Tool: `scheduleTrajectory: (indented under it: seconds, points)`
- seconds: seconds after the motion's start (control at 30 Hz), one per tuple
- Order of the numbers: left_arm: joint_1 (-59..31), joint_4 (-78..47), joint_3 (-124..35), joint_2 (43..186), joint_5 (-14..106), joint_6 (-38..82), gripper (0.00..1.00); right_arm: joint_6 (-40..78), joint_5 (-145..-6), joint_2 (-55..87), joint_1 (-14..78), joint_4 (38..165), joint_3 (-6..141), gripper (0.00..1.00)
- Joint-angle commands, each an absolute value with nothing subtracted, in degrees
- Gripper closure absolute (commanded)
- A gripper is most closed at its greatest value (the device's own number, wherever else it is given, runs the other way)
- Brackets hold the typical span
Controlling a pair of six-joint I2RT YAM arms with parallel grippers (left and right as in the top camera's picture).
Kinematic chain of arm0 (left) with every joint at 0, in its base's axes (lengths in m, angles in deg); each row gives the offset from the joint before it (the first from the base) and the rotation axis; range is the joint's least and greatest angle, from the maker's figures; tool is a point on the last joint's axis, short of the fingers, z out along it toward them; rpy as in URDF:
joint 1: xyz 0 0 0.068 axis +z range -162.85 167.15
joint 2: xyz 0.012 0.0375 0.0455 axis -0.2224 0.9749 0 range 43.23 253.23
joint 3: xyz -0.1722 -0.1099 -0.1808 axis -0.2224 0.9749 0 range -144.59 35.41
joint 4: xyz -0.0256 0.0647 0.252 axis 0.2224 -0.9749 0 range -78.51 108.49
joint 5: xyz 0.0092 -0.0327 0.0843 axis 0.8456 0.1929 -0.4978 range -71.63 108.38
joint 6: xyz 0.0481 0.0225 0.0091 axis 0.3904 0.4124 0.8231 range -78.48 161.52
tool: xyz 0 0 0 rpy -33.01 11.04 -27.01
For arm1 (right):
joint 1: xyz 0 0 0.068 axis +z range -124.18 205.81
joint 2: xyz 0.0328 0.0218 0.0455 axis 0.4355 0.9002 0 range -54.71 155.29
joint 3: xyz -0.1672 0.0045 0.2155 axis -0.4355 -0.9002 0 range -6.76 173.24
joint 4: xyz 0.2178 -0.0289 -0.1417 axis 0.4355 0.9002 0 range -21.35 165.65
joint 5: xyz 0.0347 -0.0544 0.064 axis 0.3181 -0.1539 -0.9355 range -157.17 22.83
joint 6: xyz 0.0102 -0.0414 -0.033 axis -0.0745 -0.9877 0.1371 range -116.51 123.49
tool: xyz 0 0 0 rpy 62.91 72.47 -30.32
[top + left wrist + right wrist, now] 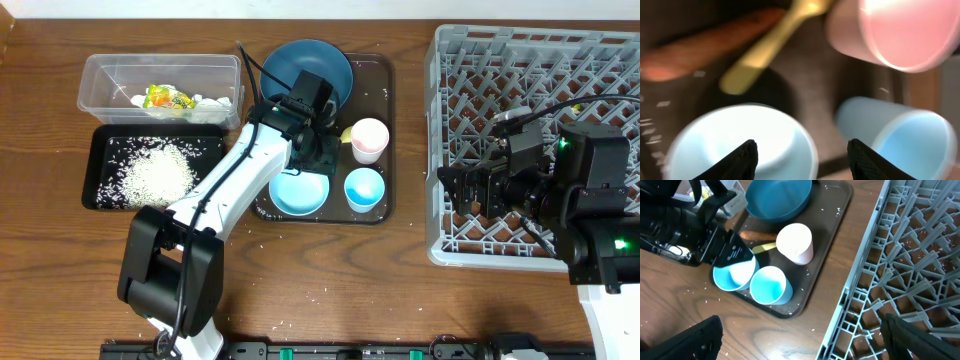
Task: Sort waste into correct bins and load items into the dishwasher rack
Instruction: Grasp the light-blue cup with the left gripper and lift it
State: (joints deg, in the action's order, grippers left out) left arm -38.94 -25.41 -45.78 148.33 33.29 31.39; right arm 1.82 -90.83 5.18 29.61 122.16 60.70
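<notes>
The bowl's rim shows between both fingers, so it is too early to close and closing now would miss the cup. My left gripper lines up with the light blue cup [364,188] [900,145] first.
A dark blue plate [300,62], pink cup [369,138], light blue cup [364,188] and pale blue bowl [298,192] sit on the brown serving tray [380,70]. My left gripper [802,160] is open and empty, low over the gap between the bowl [740,145] and the light blue cup [900,145]. The yellow spoon [765,50] and orange-brown stick [700,50] lie beyond them, beside the pink cup [900,30]. My right gripper [800,340] is open and empty above the left edge of the grey rack [600,60].
The clear tub [100,62] at the back left holds a yellow-green wrapper [165,98] and white paper scraps [212,102]. The black tray [100,170] in front of it holds a heap of rice [155,172]. Stray grains dot the table.
</notes>
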Motion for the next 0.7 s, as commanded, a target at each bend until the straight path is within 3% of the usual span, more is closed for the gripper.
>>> scheduleTrajectory:
  seconds: [0.0, 0.47, 0.67]
  points:
    - [-39.7, -26.0, -46.8, 146.8, 42.4, 34.4, 0.39, 2.6, -91.4, 6.5, 30.7, 122.2, 61.7, 0.01]
    - [-45.8, -25.5, -45.1, 150.5, 36.5, 32.5, 0.38, 2.8, -92.1, 10.6, 30.8, 122.2, 61.7, 0.01]
    - [-47.1, -26.2, -45.1, 152.1, 31.3, 30.2, 0.46, 2.8, -92.1, 10.6, 30.8, 122.5, 61.7, 0.01]
